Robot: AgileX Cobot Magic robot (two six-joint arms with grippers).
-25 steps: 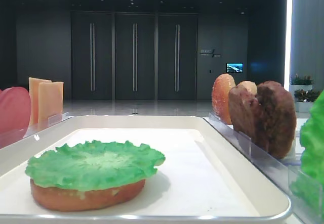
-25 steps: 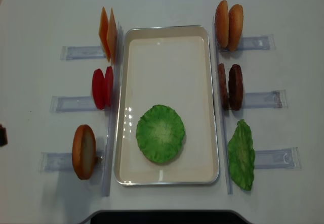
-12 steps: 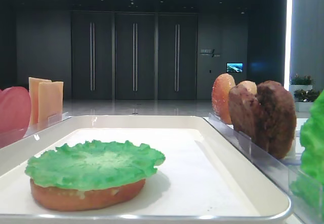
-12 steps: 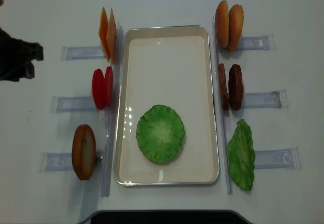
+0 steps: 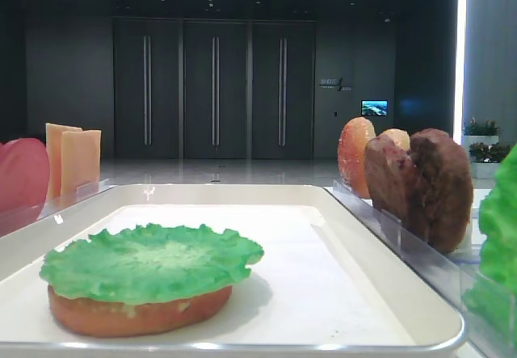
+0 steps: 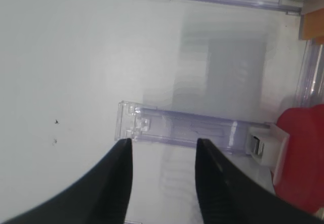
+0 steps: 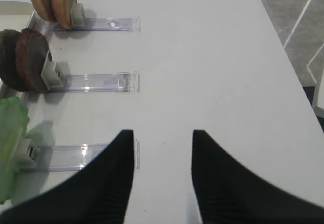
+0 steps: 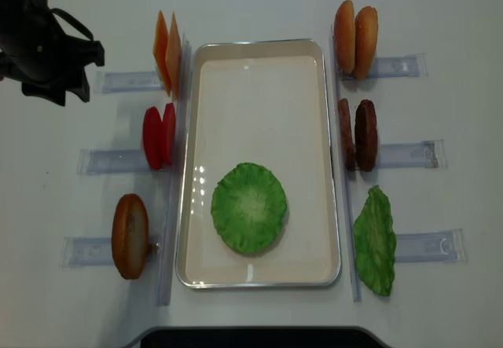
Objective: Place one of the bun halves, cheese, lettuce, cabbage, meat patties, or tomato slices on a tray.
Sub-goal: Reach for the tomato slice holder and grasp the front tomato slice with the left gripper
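Observation:
The left gripper picks up the tomato slice by its free upper edge (image 8: 166,133) next, since the slice's bottom is in the clear holder.
The white tray (image 8: 259,48) lies in the middle, holding a green lettuce (image 8: 249,206) leaf on a bun half (image 5: 137,313). Left of the tray stand the cheese (image 8: 167,53), the tomato slices (image 8: 158,136) and one bun half (image 8: 130,236). To its right stand two bun halves (image 8: 354,38), the meat patties (image 8: 357,134) and another lettuce (image 8: 375,240). My left gripper (image 6: 161,142) is open and empty, above the table left of the cheese and tomato holders, also in the top view (image 8: 59,93). My right gripper (image 7: 163,133) is open over bare table. No cabbage shows.
Clear plastic holders (image 8: 118,81) run outward from each food item on both sides of the tray. In the left wrist view the tomato holder's outer end (image 6: 152,125) lies just beyond my fingertips. The table's right edge (image 7: 288,67) is close to the right gripper.
My left arm has come in from the left edge of the top view and moved toward the far left, beside the cheese holder. The food and tray have not moved.

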